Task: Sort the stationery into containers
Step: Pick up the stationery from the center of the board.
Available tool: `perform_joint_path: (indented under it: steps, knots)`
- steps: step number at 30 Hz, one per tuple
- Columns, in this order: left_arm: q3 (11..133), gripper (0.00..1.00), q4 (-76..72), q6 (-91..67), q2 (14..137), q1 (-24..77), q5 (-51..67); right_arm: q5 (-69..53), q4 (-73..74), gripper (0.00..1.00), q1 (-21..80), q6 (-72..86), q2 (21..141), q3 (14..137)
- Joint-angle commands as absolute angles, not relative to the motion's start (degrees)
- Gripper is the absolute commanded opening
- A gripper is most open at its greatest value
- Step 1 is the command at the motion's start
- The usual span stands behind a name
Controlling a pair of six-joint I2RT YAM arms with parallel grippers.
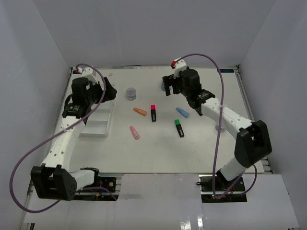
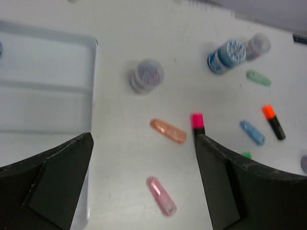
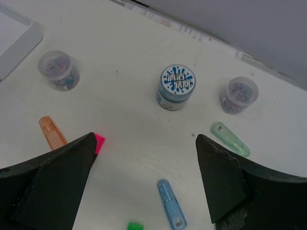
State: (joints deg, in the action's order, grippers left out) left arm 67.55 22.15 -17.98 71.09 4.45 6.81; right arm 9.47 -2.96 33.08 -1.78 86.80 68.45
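Observation:
I would leave the blue jar point(image 3: 176, 86) standing if I pulled my right gripper sideways now. My right gripper's open fingers are short of the jar.
The white divided tray point(image 1: 97, 125) lies at the left; its rim shows in the left wrist view point(image 2: 91, 72). On the table lie an orange marker point(image 1: 140, 111), a pink-capped highlighter point(image 1: 153, 112), a blue marker point(image 1: 183, 112), a green-capped highlighter point(image 1: 179, 128), a pink marker point(image 1: 135, 132) and a grey jar point(image 1: 131, 93). My left gripper point(image 1: 108, 89) hovers open and empty over the tray's far right edge. My right gripper point(image 1: 169, 86) is open and empty above a blue jar point(image 3: 176, 86), with a second grey jar point(image 3: 238, 94) and a green marker point(image 3: 230, 139) beside it.
White walls close in the table on the left, back and right. An orange-capped highlighter point(image 2: 274, 122) lies at the right, hidden under the right arm in the top view. The tray's far compartment holds a blue round thing; the others look empty where they show.

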Motion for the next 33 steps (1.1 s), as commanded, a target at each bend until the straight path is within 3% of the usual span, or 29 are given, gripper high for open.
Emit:
perform_joint_path:
  steps: [1,6,17,22,29,32,33]
  knots:
    - [53.91,0.98,17.51,-16.35,62.34,5.8,11.68,4.58,-4.13,0.9,30.77,-7.11,95.34,77.59]
    - [43.87,0.98,12.75,-15.3,50.73,10.8,9.94,1.67,-3.43,0.9,29.0,-9.84,109.3,90.93]
    - [41.04,0.98,13.71,-15.82,51.59,11.95,8.7,1.4,-3.16,0.9,26.54,-11.6,129.37,108.97]
    - [41.31,0.98,13.89,-16.0,52.73,11.95,10.28,3.77,-3.77,0.9,25.75,-11.43,135.52,112.32]
    - [41.57,0.98,13.97,-16.52,54.4,11.95,12.39,3.0,-5.89,0.91,25.05,-11.69,135.53,109.69]
    - [41.66,0.98,13.89,-16.7,54.93,12.04,12.83,1.33,-5.98,0.95,24.96,-11.87,135.53,108.55]
    - [41.66,0.98,13.97,-16.61,55.02,12.04,12.83,1.06,-6.06,1.0,24.96,-11.78,135.44,108.2]
